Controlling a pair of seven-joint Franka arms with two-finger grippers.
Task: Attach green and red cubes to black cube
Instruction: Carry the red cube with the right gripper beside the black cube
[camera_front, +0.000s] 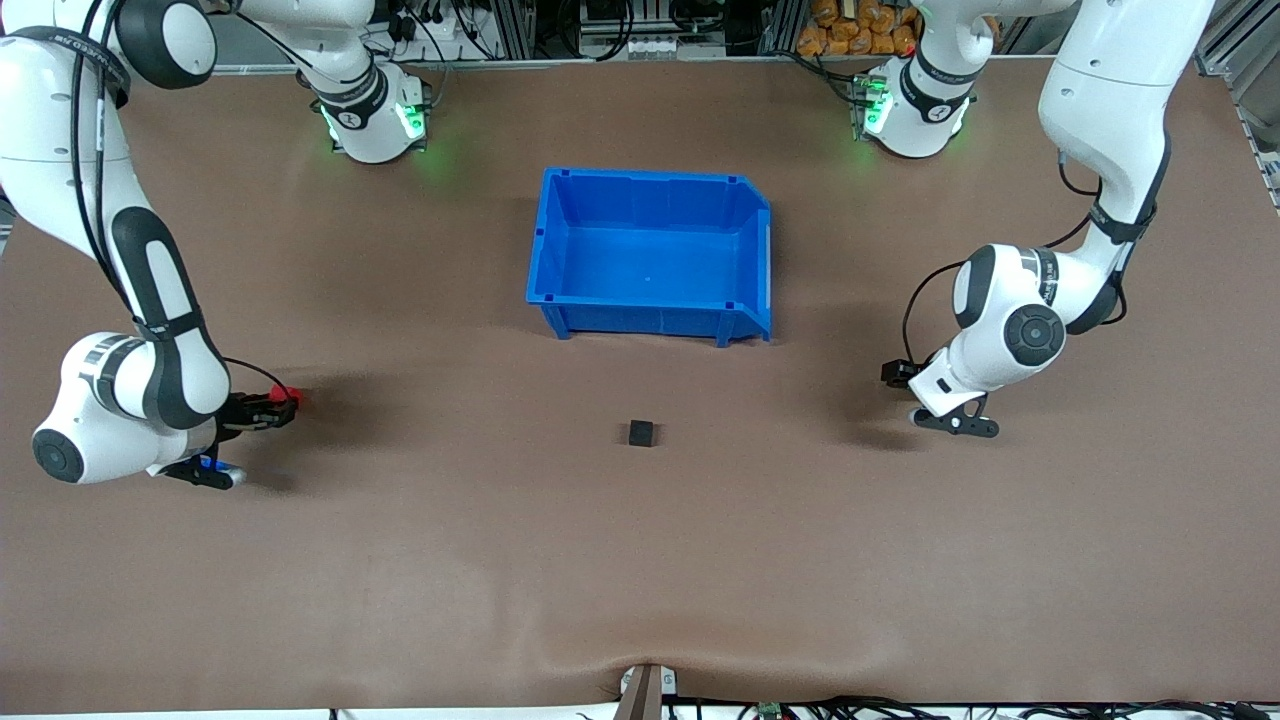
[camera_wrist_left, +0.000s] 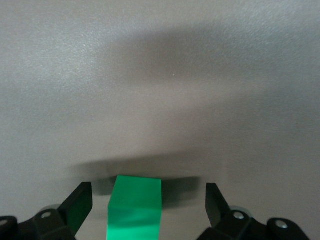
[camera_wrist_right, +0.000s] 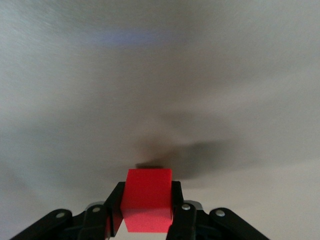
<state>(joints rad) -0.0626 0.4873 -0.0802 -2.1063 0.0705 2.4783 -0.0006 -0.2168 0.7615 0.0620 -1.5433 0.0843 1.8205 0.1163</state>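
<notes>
My left gripper has its fingers low on either side of the green cube, so it should close on the cube now.
The black cube (camera_front: 642, 433) sits alone on the brown table, nearer the front camera than the blue bin. My right gripper (camera_front: 275, 408) is low over the table at the right arm's end and is shut on the red cube (camera_front: 294, 397). In the right wrist view the red cube (camera_wrist_right: 148, 205) is pinched between the fingers of the right gripper (camera_wrist_right: 147, 192). My left gripper (camera_front: 900, 375) is low at the left arm's end. In the left wrist view the left gripper (camera_wrist_left: 147, 192) is open around the green cube (camera_wrist_left: 136, 205), with gaps on both sides. The green cube is hidden in the front view.
An empty blue bin (camera_front: 640, 318) stands at the middle of the table, farther from the front camera than the black cube. Both arm bases stand along the table's back edge.
</notes>
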